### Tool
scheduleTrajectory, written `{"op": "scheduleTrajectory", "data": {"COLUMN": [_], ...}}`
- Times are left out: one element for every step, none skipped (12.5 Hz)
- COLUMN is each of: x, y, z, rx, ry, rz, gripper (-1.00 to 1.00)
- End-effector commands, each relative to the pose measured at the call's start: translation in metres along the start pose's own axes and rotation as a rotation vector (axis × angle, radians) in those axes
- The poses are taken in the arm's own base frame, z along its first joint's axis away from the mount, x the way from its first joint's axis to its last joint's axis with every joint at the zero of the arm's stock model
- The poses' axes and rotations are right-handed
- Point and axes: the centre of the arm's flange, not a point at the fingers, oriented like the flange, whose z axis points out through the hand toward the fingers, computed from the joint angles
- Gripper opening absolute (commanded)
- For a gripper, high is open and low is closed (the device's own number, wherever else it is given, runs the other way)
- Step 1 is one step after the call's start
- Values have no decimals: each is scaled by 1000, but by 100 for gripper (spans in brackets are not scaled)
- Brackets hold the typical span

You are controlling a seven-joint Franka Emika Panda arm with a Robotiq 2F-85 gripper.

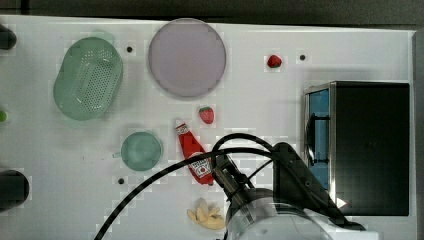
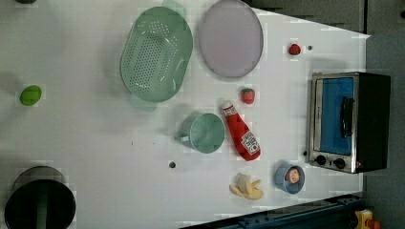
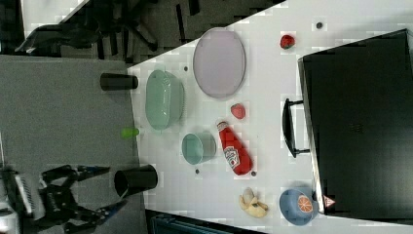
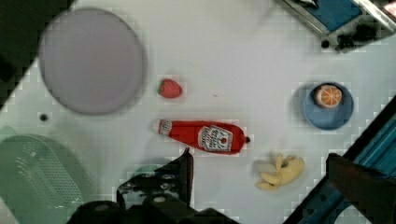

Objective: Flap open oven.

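The robot's gripper should next take hold of the oven by its blue glass door [image 2: 330, 103], at the dark bar handle [image 2: 347, 117], to flap the oven open.
The oven [image 1: 372, 147] is a black box at the top view's right, with its blue glass door [image 1: 320, 131] facing the table's middle. The door stands shut, and the dark bar handle [image 2: 347, 117] sticks out from the glass. In the right view the handle [image 3: 290, 127] juts from the oven [image 3: 363, 122] toward the table. My gripper [image 4: 259, 157] hangs open and holds nothing, high over the ketchup bottle and the banana. One dark finger [image 4: 186, 170] stands at each side of that spot. The oven's corner [image 4: 334, 14] sits far from my fingers. My arm [image 1: 282, 200] reaches in from the top view's lower edge.
A ketchup bottle [image 1: 194, 158], a peeled banana [image 1: 206, 215] and a blue bowl with an orange slice [image 2: 290, 178] lie near the oven's front. Farther off are two strawberries [image 1: 206, 114] [image 1: 274, 61], a green cup [image 1: 141, 150], a green colander [image 1: 88, 78] and a purple plate [image 1: 187, 57].
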Motion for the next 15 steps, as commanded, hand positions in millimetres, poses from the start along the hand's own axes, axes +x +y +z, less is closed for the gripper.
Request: {"op": "scheduleTrajectory", "data": {"x": [16,16,17,18,21,25,30,37,45,54,65,78,91,103,114], "y": [-10,-10,-9,-8,-6,-2,3,10,18,27,36,45,53,61,68], "z": [45,45,46,47,49,52,56,60,66,72,77,83,88,94,103], "rx": [-78,-79,-81,-82,-84,-87,-89,-90,-89,-90,-89,-96,-110,-129,-145], "ry": [-67,-67,-67,-70,-74,-79,-89,-100,-111,-116,-108,-90,-68,-48,-41], "rz": [76,76,77,81,88,97,87,38,-41,-122,-200,-274,-344,-411,-475], "gripper": [40,15,-9,-32,-55,-65,-65,-65,-65,-65,-65,-65,-65,-65,-65]}}
